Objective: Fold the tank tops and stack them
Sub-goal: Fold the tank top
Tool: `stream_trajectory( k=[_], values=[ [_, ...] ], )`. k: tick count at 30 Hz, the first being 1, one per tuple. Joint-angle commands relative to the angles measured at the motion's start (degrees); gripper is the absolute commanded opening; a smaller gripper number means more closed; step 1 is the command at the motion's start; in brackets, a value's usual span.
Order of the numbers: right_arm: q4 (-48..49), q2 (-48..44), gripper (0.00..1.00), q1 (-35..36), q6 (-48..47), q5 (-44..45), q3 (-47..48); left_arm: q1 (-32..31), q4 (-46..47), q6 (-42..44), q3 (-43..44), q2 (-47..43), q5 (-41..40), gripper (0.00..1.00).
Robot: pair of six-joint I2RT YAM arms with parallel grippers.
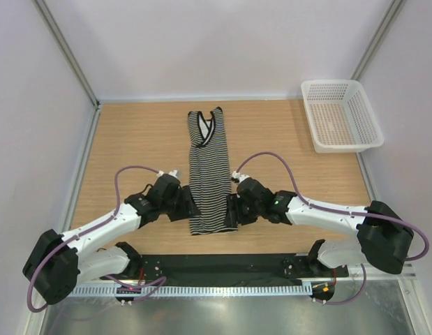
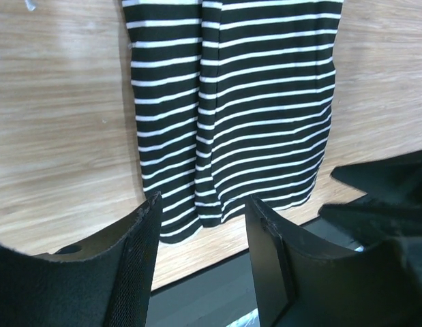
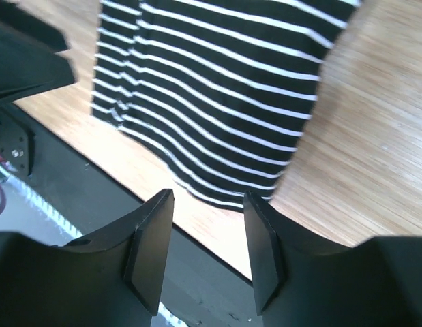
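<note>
The striped tank top needs its hem folded over toward the neck. My left gripper should next grab the striped tank top's near hem corner point(image 1: 196, 229) point(image 2: 181, 227) for that fold.
One striped tank top point(image 1: 209, 174) lies on the wooden table, folded lengthwise into a narrow strip with its neck at the far end and its hem near me. My left gripper point(image 1: 188, 206) is open and empty at the hem's left corner. My right gripper point(image 1: 232, 209) is open and empty at the hem's right corner. In the left wrist view the tank top point(image 2: 231, 102) lies just beyond the left gripper point(image 2: 200, 255). In the right wrist view the hem of the tank top point(image 3: 217, 82) lies just beyond the right gripper point(image 3: 207, 248). No other tank top shows.
A white mesh basket point(image 1: 361, 139) stands at the table's far right corner. A black strip point(image 1: 222, 265) runs along the near table edge just in front of the hem. The right arm's gripper shows in the left wrist view point(image 2: 388, 197).
</note>
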Motion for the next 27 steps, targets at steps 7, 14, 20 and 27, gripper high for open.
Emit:
stream_trajectory(
  k=[7, 14, 20, 27],
  values=[
    [3.85, 2.37, 0.43, -4.60, 1.03, -0.74, -2.59, -0.33, -1.09, -2.26, -4.65, -2.18, 3.97, 0.47],
    [9.31, 4.93, 0.44, -4.78, 2.79, -5.05, -5.41, -0.33, 4.72, -5.08, -9.93, -1.83, 7.85, 0.47],
    [11.34, 4.58, 0.44, -4.87, 4.11, -7.16, -6.99, -0.33, 6.12, -5.78, -11.34, -2.18, 8.90, 0.47],
    [11.95, 2.47, 0.54, -5.39, 4.99, -7.16, -7.26, -0.33, 5.60, -6.66, -11.78, -4.20, 7.94, 0.40]
  ],
)
